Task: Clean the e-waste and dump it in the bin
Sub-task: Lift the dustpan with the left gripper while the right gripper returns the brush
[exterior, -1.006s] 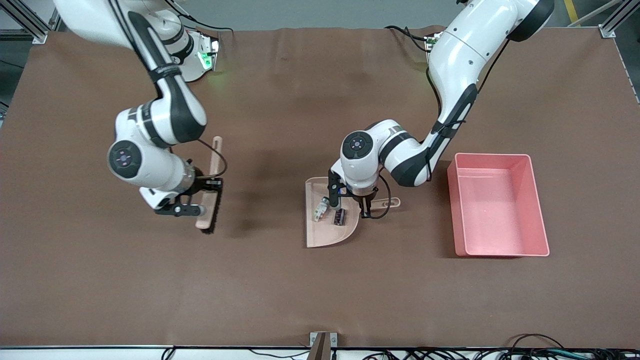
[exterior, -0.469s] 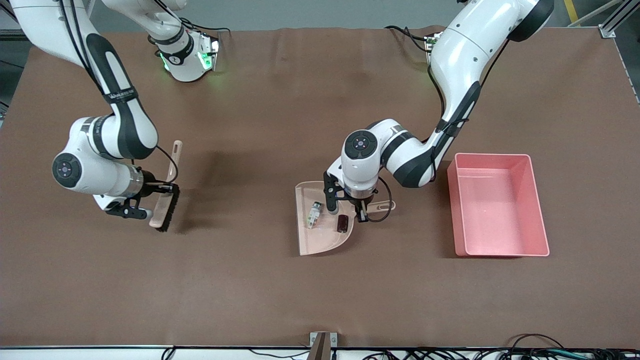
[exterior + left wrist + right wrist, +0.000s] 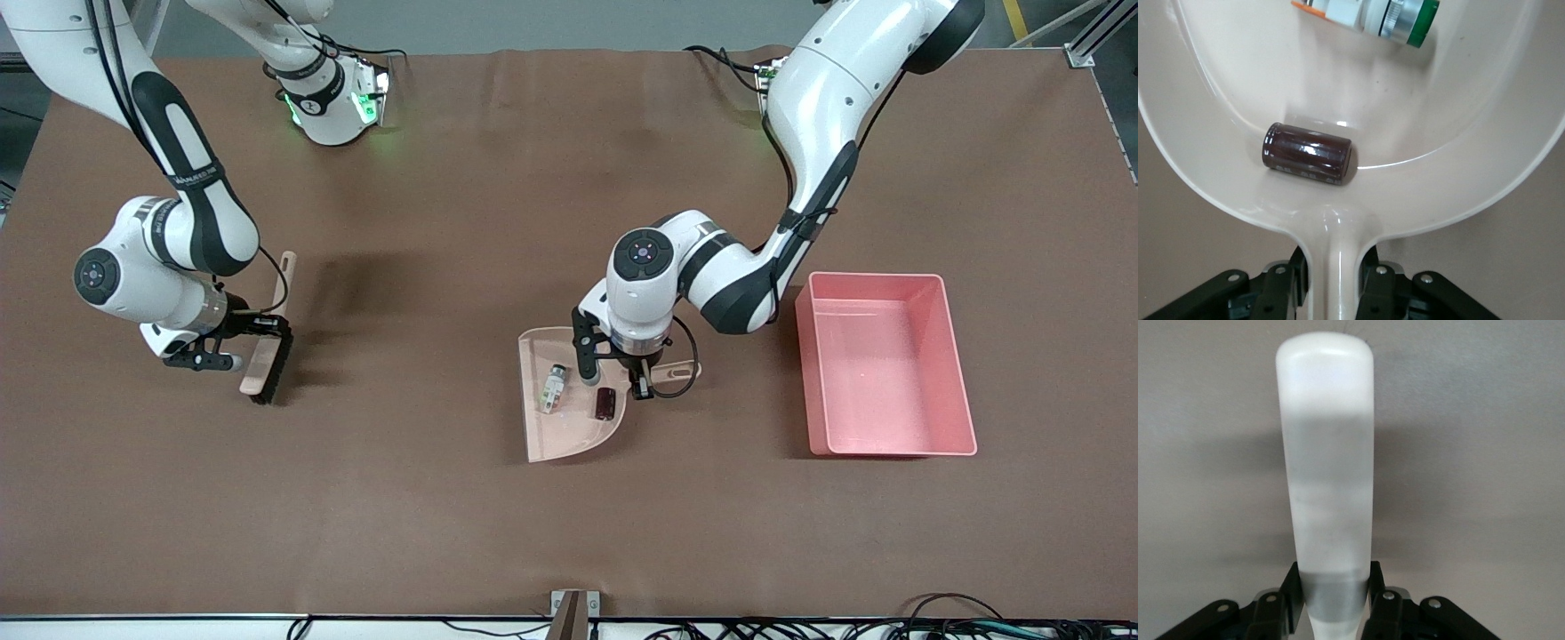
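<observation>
The dark bristles of the brush (image 3: pixel 265 369) meet the brown tabletop, and the brush would lie in place if I opened now. The brush leaves my right gripper next.
The e-waste lies in a beige dustpan (image 3: pixel 573 427): a whitish component (image 3: pixel 553 388) with a green end and a dark maroon cylinder (image 3: pixel 606 402). My left gripper (image 3: pixel 642 380) is shut on the dustpan's handle. In the left wrist view the maroon piece (image 3: pixel 1306 155) rests near the handle root, the whitish piece (image 3: pixel 1368 15) sits deeper in the dustpan (image 3: pixel 1238 80), and my left gripper (image 3: pixel 1333 280) clamps the handle. The pink bin (image 3: pixel 880 382) stands beside the dustpan toward the left arm's end. My right gripper (image 3: pixel 265 327) is shut on a brush (image 3: pixel 265 369), whose pale back (image 3: pixel 1328 467) fills the right wrist view above that gripper (image 3: pixel 1333 600).
Brown mat (image 3: pixel 498 524) covers the table. Cables run along the table edge nearest the front camera (image 3: pixel 889 622). A wide stretch of mat separates the brush from the dustpan.
The right arm has carried the brush away from the dustpan toward the right arm's end of the table. The left gripper has shifted the dustpan a little the same way.
</observation>
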